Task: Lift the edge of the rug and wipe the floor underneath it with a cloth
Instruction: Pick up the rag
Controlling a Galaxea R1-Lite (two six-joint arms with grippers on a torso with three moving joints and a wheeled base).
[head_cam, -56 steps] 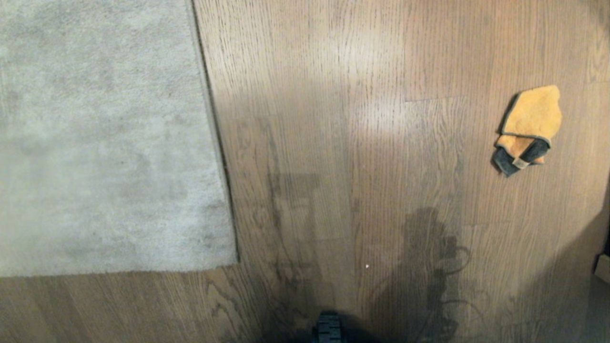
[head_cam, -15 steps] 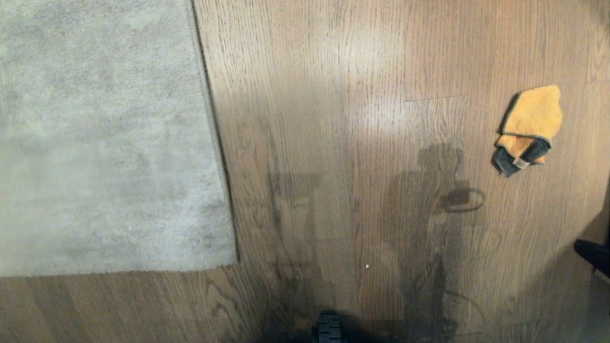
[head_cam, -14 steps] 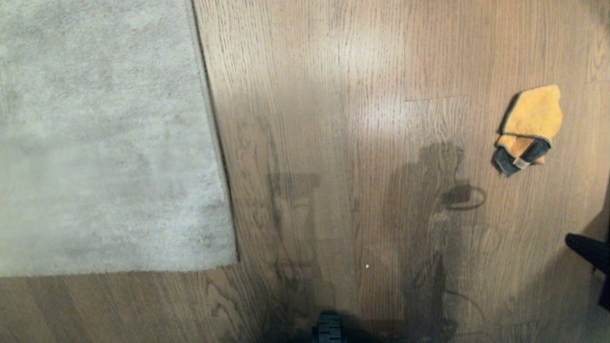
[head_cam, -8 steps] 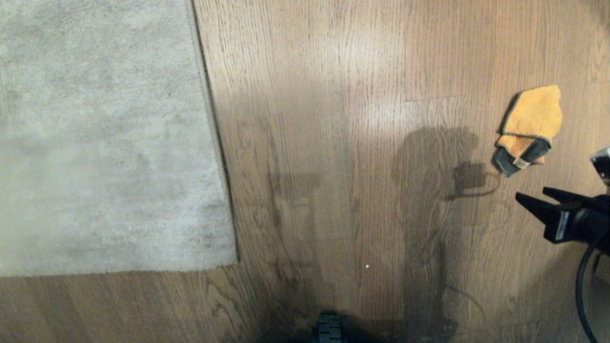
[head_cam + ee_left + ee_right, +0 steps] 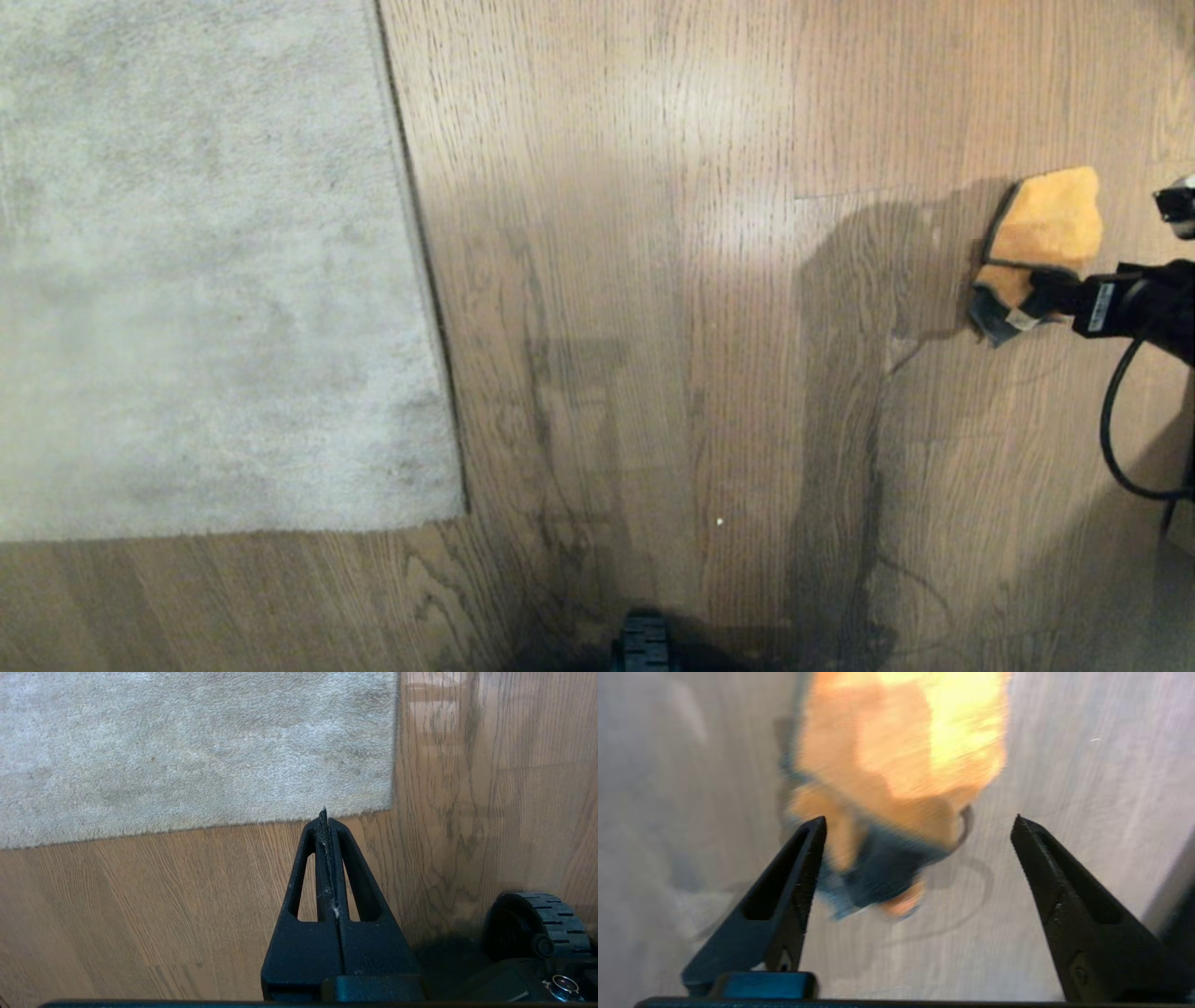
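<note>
The orange-yellow cloth should wipe the floor under the rug edge [image 5: 427,269], so my right gripper needs to grab the cloth by its dark grey end [image 5: 1014,304] next.
The pale grey-beige rug [image 5: 205,280] lies flat at the left; its rug edge [image 5: 420,261] runs straight down to a near corner. Brown wood floor [image 5: 653,280] fills everything else. The orange-yellow cloth [image 5: 1046,219] with a dark grey part lies on the floor at the far right. My right gripper [image 5: 1036,289] reaches in from the right and hangs just above the cloth's grey end. In the right wrist view it [image 5: 917,821] is open wide, with the cloth [image 5: 901,756] just ahead and nothing held. My left gripper [image 5: 323,812] is shut and empty over bare floor near the rug corner [image 5: 390,805].
A black base wheel [image 5: 642,649] shows at the near edge, also seen as a wheel [image 5: 537,924] in the left wrist view. A black cable [image 5: 1116,420] loops down from the right arm. A pale object [image 5: 1181,527] pokes in at the right border.
My right arm has come in from the right border and swung down to the cloth, its jaws opening wide. Its shadow slid toward the cloth. Rug, cloth and left arm stayed put.
</note>
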